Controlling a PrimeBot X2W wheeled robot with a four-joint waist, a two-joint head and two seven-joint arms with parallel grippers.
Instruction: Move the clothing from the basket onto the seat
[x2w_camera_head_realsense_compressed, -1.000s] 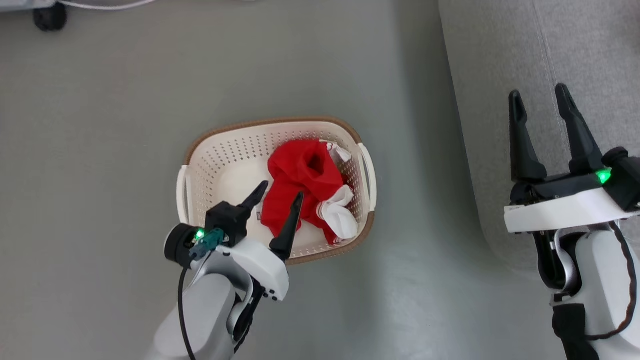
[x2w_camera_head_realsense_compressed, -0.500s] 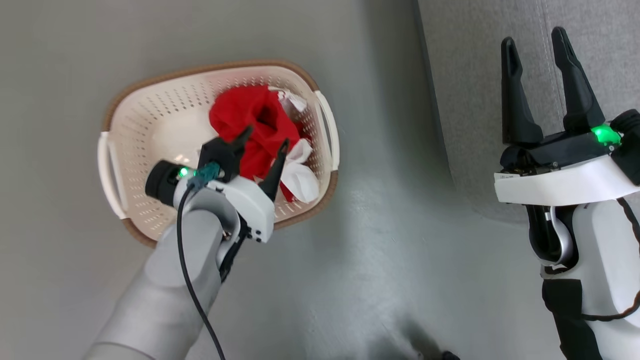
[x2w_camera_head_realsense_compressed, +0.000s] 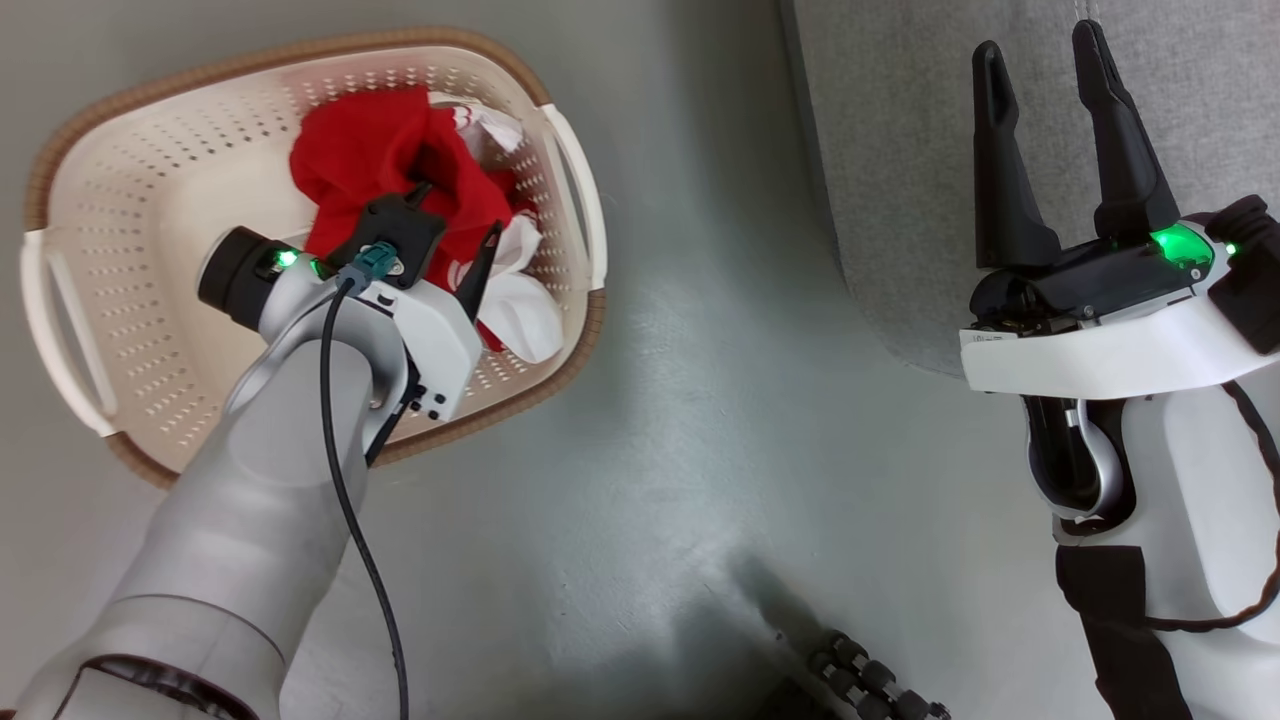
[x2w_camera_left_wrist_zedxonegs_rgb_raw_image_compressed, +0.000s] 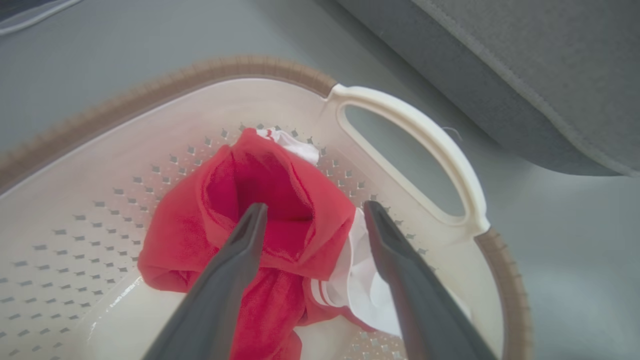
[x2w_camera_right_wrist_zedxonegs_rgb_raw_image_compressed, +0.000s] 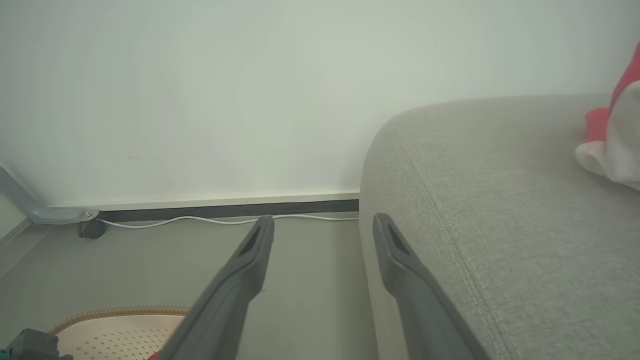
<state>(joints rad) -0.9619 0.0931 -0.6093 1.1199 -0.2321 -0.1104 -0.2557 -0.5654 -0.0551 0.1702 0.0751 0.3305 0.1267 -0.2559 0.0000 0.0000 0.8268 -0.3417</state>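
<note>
The red garment is bunched and slack in the basket, so my left gripper should next grab the raised fold (x2w_camera_left_wrist_zedxonegs_rgb_raw_image_compressed: 321, 211) beside its open hollow.
The cream perforated basket (x2w_camera_head_realsense_compressed: 120, 330) with a brown rim stands on the floor at the upper left. The red clothing (x2w_camera_head_realsense_compressed: 360, 150) with white trim lies bunched against its right wall. My left gripper (x2w_camera_head_realsense_compressed: 458, 215) reaches down into the basket, open, its fingers straddling the red heap. In the left wrist view the gripper (x2w_camera_left_wrist_zedxonegs_rgb_raw_image_compressed: 315, 207) has one fingertip over the red fold of the clothing (x2w_camera_left_wrist_zedxonegs_rgb_raw_image_compressed: 280, 180) and the other over a white cuff; nothing is held. My right gripper (x2w_camera_head_realsense_compressed: 1035, 50) stands open over the edge of the grey seat (x2w_camera_head_realsense_compressed: 900, 120), with nothing between its fingers.
A red and white garment (x2w_camera_right_wrist_zedxonegs_rgb_raw_image_compressed: 612, 135) lies on the seat (x2w_camera_right_wrist_zedxonegs_rgb_raw_image_compressed: 475, 175) at the far right of the right wrist view. A white cable (x2w_camera_right_wrist_zedxonegs_rgb_raw_image_compressed: 200, 219) runs along the wall's baseboard beside a caster (x2w_camera_right_wrist_zedxonegs_rgb_raw_image_compressed: 90, 229). Grey floor (x2w_camera_head_realsense_compressed: 680, 400) separates basket and seat. Dark base wheels (x2w_camera_head_realsense_compressed: 870, 680) show at the bottom.
The head camera has tilted, so the basket now shows larger and further up-left. My left gripper has gone deeper into the basket, onto the red clothing. Both grippers stay open.
</note>
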